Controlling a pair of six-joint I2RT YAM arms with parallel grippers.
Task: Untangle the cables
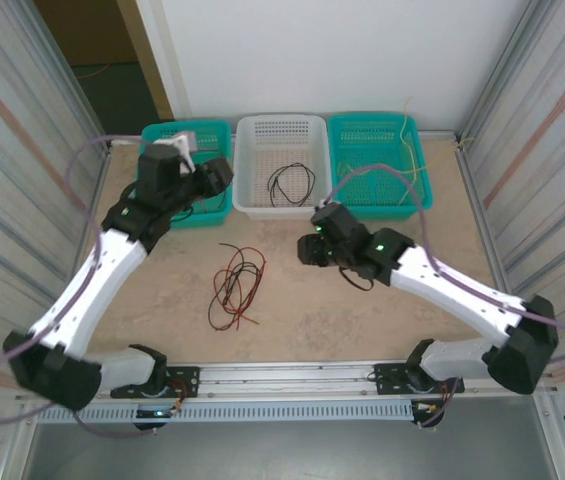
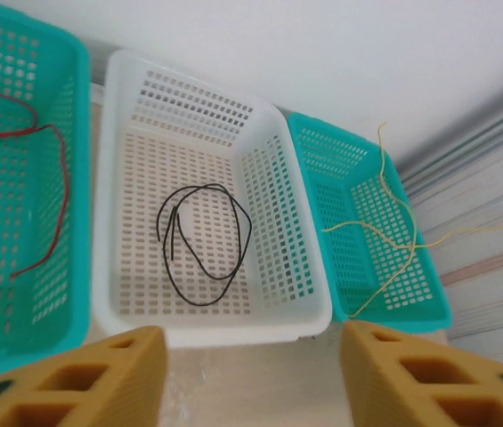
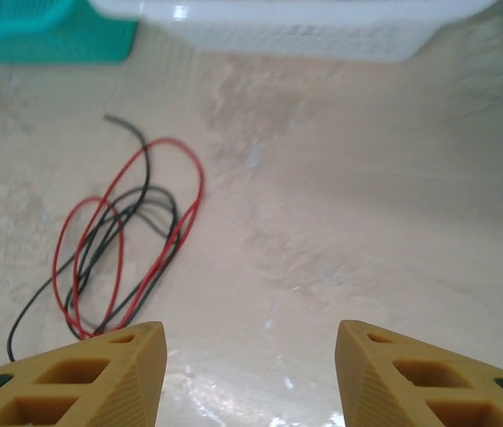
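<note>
My right gripper grabs only a piece of red cable next, where it lies over the black cable, to pull it free of the tangle [image 3: 122,245].
A tangle of red and black cables [image 1: 234,285] lies loose on the table between the arms; the right wrist view has this tangle [image 3: 122,245] ahead and to the left. One black cable [image 2: 205,240] is coiled in the white basket [image 2: 233,325]. A red cable [image 2: 20,133] lies in the left teal basket [image 2: 80,178], and a yellow cable [image 2: 393,231] hangs over the right teal basket [image 2: 402,311]. My left gripper [image 2: 253,374] hovers open before the white basket, holding nothing. Right of the tangle and clear of it, my right gripper [image 3: 251,374] is open and empty.
Three baskets stand in a row along the far edge: teal [image 1: 212,125], white [image 1: 282,118], teal [image 1: 372,118]. Striped walls close both sides. Pale-purple hoses loop from each arm. Bare tabletop [image 1: 362,310] lies between the tangle and the right arm.
</note>
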